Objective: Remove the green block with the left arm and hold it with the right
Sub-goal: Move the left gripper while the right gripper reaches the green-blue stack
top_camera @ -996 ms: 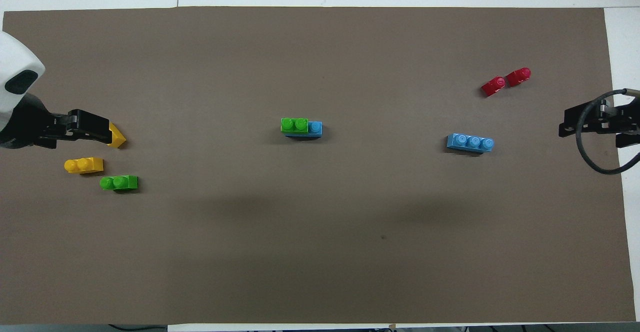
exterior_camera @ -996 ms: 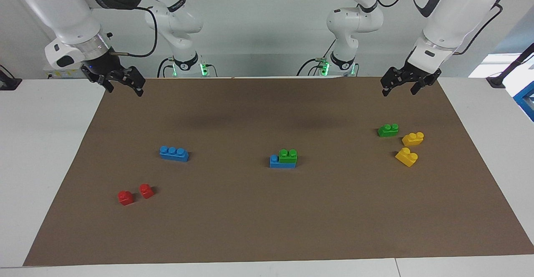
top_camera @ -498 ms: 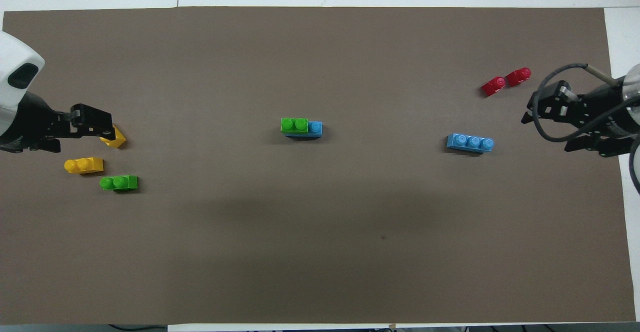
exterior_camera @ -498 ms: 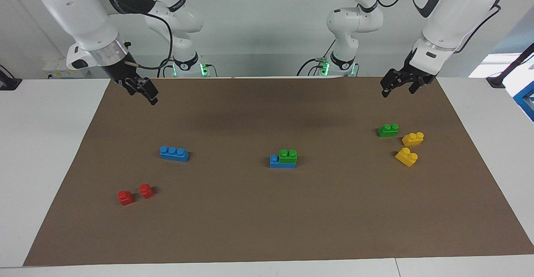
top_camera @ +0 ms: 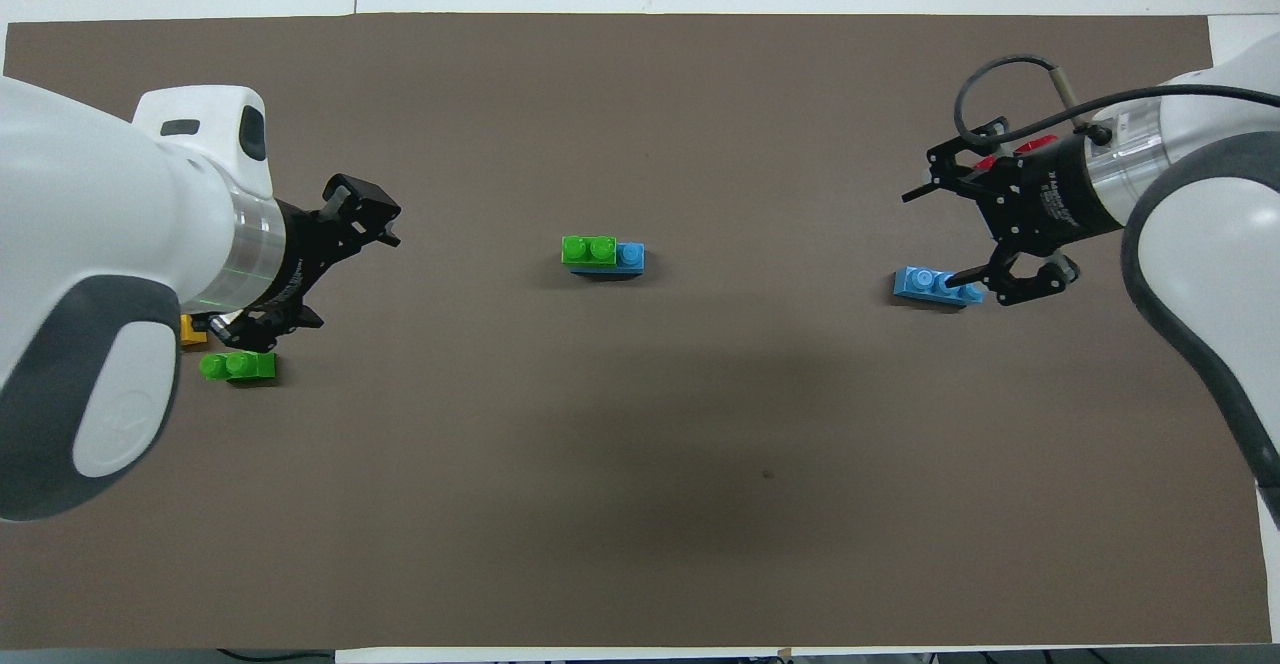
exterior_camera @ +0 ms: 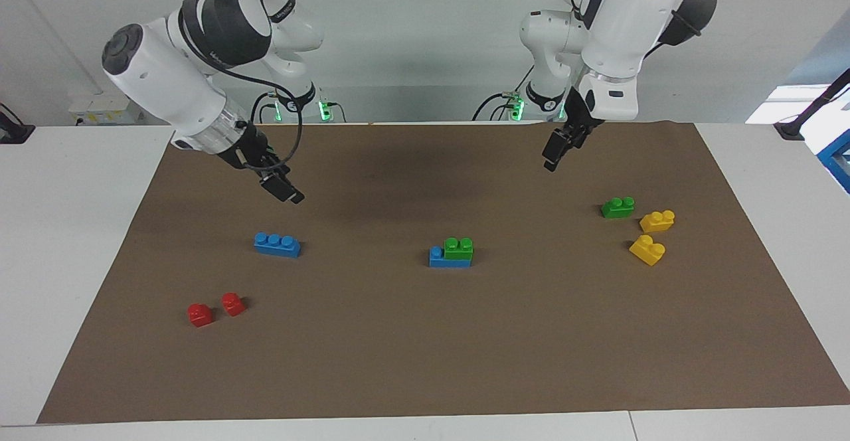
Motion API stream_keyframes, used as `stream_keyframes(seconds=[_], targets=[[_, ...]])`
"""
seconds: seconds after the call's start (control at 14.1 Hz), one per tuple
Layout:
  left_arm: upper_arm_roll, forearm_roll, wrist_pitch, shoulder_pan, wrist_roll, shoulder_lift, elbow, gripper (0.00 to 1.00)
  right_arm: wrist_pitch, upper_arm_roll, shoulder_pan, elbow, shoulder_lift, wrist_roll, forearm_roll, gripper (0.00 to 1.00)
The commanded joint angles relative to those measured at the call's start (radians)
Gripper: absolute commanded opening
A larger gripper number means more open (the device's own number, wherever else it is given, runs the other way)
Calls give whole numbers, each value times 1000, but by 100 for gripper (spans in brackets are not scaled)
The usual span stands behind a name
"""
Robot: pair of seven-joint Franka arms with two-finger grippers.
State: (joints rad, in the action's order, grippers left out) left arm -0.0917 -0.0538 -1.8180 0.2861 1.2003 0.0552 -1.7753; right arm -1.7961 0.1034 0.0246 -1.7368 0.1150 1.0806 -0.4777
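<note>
The green block [top_camera: 589, 250] covers one end of the blue brick, so my right gripper will grab the brick by its loose end [top_camera: 631, 257] next, where studs show, to hold it.
A green block [exterior_camera: 458, 248] sits pressed on one end of a blue three-stud brick [exterior_camera: 437, 257] in the middle of the brown mat; the pair also shows in the overhead view [top_camera: 588, 249]. A second green block [exterior_camera: 617, 207] lies loose toward the left arm's end [top_camera: 238, 366]. My left gripper [exterior_camera: 552, 157] hangs open and empty in the air over the mat between the two green blocks [top_camera: 385, 222]. My right gripper [exterior_camera: 289, 194] hangs open and empty over the mat beside a loose blue brick [top_camera: 935, 234].
A loose blue three-stud brick [exterior_camera: 277, 244] and two red bricks [exterior_camera: 200, 315] lie toward the right arm's end. Two yellow bricks [exterior_camera: 657, 220] lie beside the loose green block. The brown mat [exterior_camera: 425, 361] covers the white table.
Both arms have swung in from the mat's corners toward the middle and come lower. The left arm now covers the yellow bricks in the overhead view. No brick has moved.
</note>
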Motion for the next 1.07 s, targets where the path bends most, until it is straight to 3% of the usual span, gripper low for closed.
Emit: stream_keyframes(seconds=[0.0,0.21,0.5,0.85,1.0], targets=[[17,-11,-108,60,269,41,-78,100,-95,-1,-9,-101,5,39,-161,93],[17,-9,-156,116,506,22,-90,100,-164,-1,-43,-112,57,177,-237,93],[17,-1,-224,166,727,-79,-79,100,-270,-1,-112,-139,103,220,-271,93],[17,-4,-286,196,818,-182,-59,100,-400,-1,-184,-148,182,252,-304,93],[17,-8,-288,205,844,-259,-8,100,-436,-1,-193,-148,213,254,-332,93]])
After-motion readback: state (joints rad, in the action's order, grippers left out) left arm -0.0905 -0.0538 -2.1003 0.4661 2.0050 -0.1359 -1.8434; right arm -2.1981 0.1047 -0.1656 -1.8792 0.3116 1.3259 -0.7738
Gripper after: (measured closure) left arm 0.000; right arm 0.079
